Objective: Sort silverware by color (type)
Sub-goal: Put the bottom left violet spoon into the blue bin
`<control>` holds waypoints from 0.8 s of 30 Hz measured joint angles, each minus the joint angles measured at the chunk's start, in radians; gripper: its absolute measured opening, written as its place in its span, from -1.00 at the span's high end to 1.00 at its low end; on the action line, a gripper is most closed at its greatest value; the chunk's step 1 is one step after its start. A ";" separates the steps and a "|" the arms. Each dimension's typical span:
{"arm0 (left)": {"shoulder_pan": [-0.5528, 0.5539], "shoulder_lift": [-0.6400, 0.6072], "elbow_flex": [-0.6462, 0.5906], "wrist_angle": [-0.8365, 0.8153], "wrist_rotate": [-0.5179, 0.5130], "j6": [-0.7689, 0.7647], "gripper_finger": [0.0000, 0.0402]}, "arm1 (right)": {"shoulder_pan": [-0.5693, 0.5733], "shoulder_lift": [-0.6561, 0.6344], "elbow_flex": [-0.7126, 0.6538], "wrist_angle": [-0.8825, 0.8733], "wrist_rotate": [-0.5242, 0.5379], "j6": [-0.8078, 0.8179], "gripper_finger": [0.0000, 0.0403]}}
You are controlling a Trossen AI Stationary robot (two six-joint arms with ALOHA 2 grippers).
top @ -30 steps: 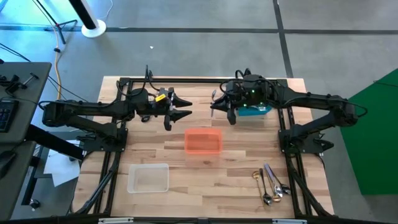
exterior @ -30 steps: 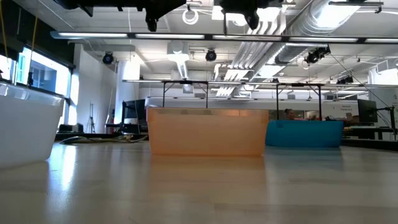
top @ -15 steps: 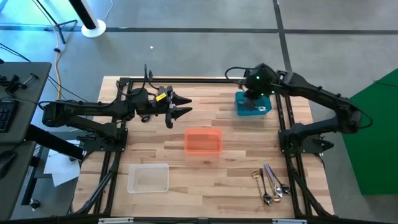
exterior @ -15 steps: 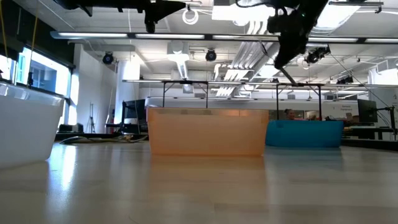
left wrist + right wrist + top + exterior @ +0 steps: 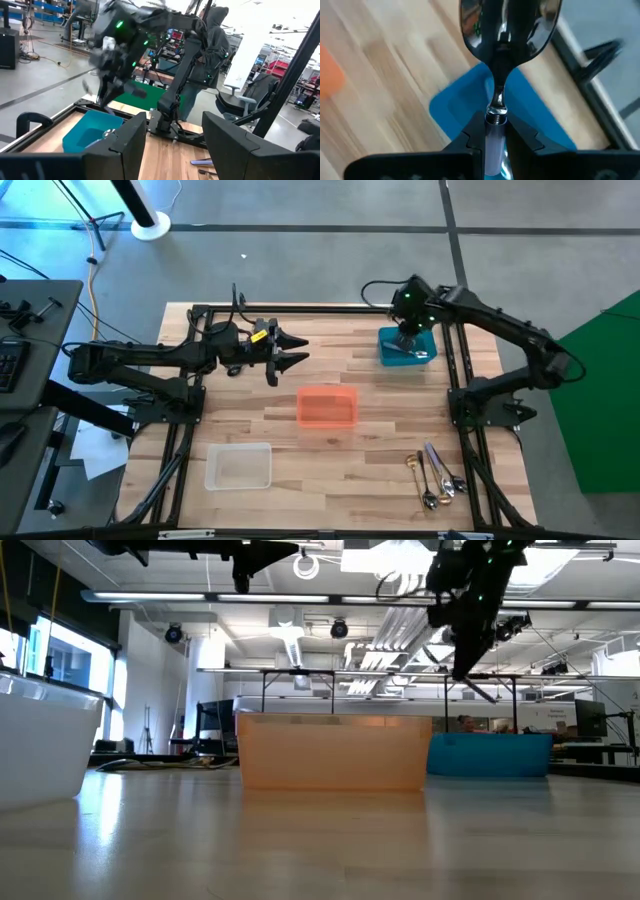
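Observation:
The spoon's dark bowl (image 5: 507,30) sticks out past the blue bin's rim (image 5: 454,83), so my right gripper should lower the spoon inside before it lets go.
My right gripper (image 5: 407,330) hangs over the blue bin (image 5: 408,348) at the table's far right, shut on a spoon (image 5: 509,30) with a dark shiny bowl and a pale handle. It also shows in the low view (image 5: 468,615), above the blue bin (image 5: 490,754). My left gripper (image 5: 300,351) is open and empty, held level above the far middle of the table. The left wrist view shows its fingers apart (image 5: 174,120), with the blue bin (image 5: 90,134) beyond them. Several more spoons and forks (image 5: 436,476) lie flat on the table near the front right. My right gripper pinches the spoon's pale handle (image 5: 493,142) between its two fingers, just behind the neck. The spoon runs across the fingers at their tips, its bowl (image 5: 510,25) sticking out to one side. The fingers slant down from above. The spoon is lifted clear over the blue bin (image 5: 465,107).
An orange bin (image 5: 326,407) stands at the table's middle and a clear bin (image 5: 238,466) at the near left. The black arm frames (image 5: 470,405) stand along both sides. A person (image 5: 212,45) stands beyond the table's right edge in the left wrist view.
My right gripper has swung from over the table's far middle toward the right edge to above the blue bin, and has tipped from level to pointing down, carrying the spoon with it. In the last half second it has moved down toward the blue bin.

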 joint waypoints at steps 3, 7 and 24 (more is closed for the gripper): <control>0.000 0.000 0.000 0.000 0.000 0.000 0.10 | -0.024 0.078 0.000 -0.006 0.027 -0.050 0.82; 0.000 0.000 0.000 0.000 0.000 -0.001 0.10 | -0.062 0.181 0.000 -0.023 0.039 -0.118 0.82; 0.000 0.000 0.000 0.000 -0.001 0.008 0.10 | -0.151 0.438 0.000 -0.062 0.022 -0.220 0.82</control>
